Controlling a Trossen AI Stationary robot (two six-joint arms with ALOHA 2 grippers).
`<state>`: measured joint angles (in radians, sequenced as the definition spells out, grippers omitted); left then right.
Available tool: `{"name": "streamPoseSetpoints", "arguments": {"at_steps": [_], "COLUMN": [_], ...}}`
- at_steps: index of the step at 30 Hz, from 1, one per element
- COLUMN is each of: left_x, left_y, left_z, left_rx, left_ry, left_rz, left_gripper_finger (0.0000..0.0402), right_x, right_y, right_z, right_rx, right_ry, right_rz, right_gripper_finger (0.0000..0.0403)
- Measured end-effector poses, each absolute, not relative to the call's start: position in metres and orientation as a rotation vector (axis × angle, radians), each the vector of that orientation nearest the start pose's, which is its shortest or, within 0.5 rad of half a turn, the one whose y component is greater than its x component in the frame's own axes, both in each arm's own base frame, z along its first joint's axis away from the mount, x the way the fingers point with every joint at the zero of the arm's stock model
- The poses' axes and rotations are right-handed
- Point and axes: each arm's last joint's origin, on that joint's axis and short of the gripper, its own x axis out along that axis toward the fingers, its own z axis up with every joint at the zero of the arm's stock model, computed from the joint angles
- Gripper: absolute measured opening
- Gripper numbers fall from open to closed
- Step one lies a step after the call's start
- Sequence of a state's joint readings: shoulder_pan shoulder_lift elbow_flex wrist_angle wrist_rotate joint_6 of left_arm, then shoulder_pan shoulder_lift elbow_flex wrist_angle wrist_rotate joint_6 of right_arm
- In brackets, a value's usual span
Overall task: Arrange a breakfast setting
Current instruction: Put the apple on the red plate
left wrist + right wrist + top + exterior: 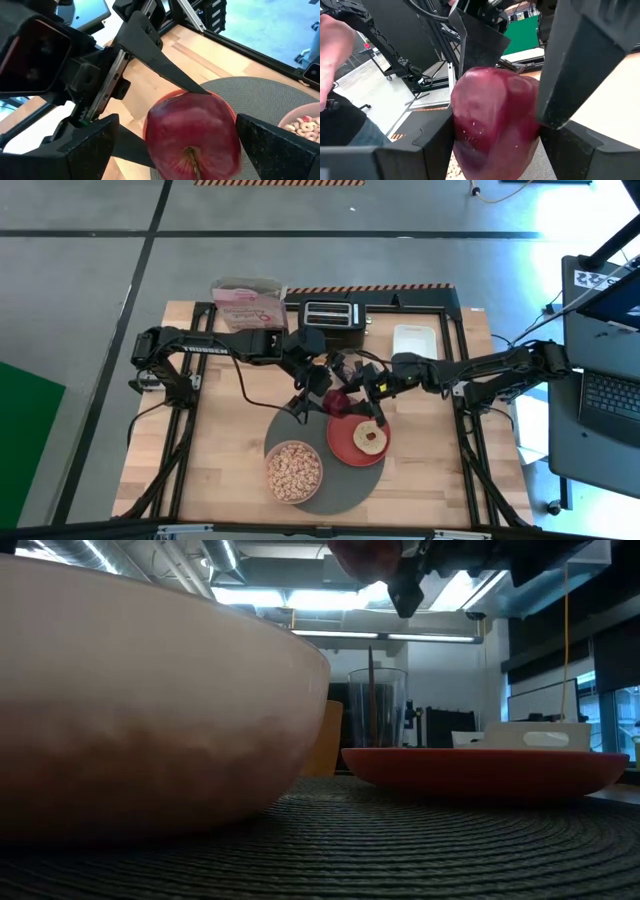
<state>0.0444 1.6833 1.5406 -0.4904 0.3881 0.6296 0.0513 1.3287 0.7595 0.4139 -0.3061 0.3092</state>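
Observation:
My left gripper will catch the apple if it closes now, because its fingers are on both sides of the apple.
A dark-red apple (338,400) hangs over the far rim of the round red plate (345,448), which carries a bagel half (370,437). The plate and a pale bowl (293,471) of tan cereal sit on the round dark-grey mat (340,488). My right gripper (352,392) reaches in from the right and is shut on the apple (495,120). My left gripper (322,388) reaches in from the left. It is open, with its fingers on either side of the apple (192,132). The golden spoon most likely stands in the clear glass behind the plate. My right gripper pinches the apple's two opposite sides (462,135) between its two fingers. It comes about level from the table's right side. The apple is lifted clear above the plate's far rim, with its stem pit (190,152) toward the left wrist. My left gripper has one finger (260,145) right beside the apple's side, and I cannot tell whether it touches. Its other finger (95,145) stands apart.
A black toaster (332,313), a pink bag (245,305) and a white slab (413,338) stand along the far edge. The bowl (150,710) fills the near left of the low view. A person's hand (332,60) shows beyond the table. Bare wood lies left and right of the mat.

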Motion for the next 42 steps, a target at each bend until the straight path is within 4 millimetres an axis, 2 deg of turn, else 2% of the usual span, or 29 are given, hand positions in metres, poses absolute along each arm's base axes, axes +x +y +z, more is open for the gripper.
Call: {"name": "streamPoseSetpoints", "arguments": {"at_steps": [6, 16, 20, 30, 37, 42], "left_x": [0.375, 0.373, 0.373, 0.370, 0.354, 0.349], "left_y": [0.006, 0.006, 0.006, 0.010, 0.013, -0.003], "left_z": [0.331, 0.329, 0.329, 0.331, 0.331, 0.326], "left_rx": [0.456, 0.427, 0.428, 0.451, 0.549, 0.640], "left_ry": [0.533, 0.565, 0.565, 0.594, 0.706, 0.771], "left_rz": [-0.519, -0.514, -0.515, -0.463, -0.464, -0.522], "left_gripper_finger": [0.0362, 0.0250, 0.0250, 0.0247, 0.0246, 0.0246], "right_x": [0.289, 0.289, 0.289, 0.289, 0.287, 0.275], "right_y": [0.024, 0.023, 0.023, 0.020, 0.008, -0.004], "right_z": [0.265, 0.265, 0.265, 0.265, 0.268, 0.275], "right_rx": [0.323, 0.323, 0.322, 0.321, 0.321, 0.296], "right_ry": [0.194, 0.196, 0.194, 0.197, 0.181, 0.211], "right_rz": [0.331, 0.329, 0.315, 0.273, 0.259, 0.211], "right_gripper_finger": [0.0257, 0.0257, 0.0261, 0.0314, 0.0319, 0.0319]}}
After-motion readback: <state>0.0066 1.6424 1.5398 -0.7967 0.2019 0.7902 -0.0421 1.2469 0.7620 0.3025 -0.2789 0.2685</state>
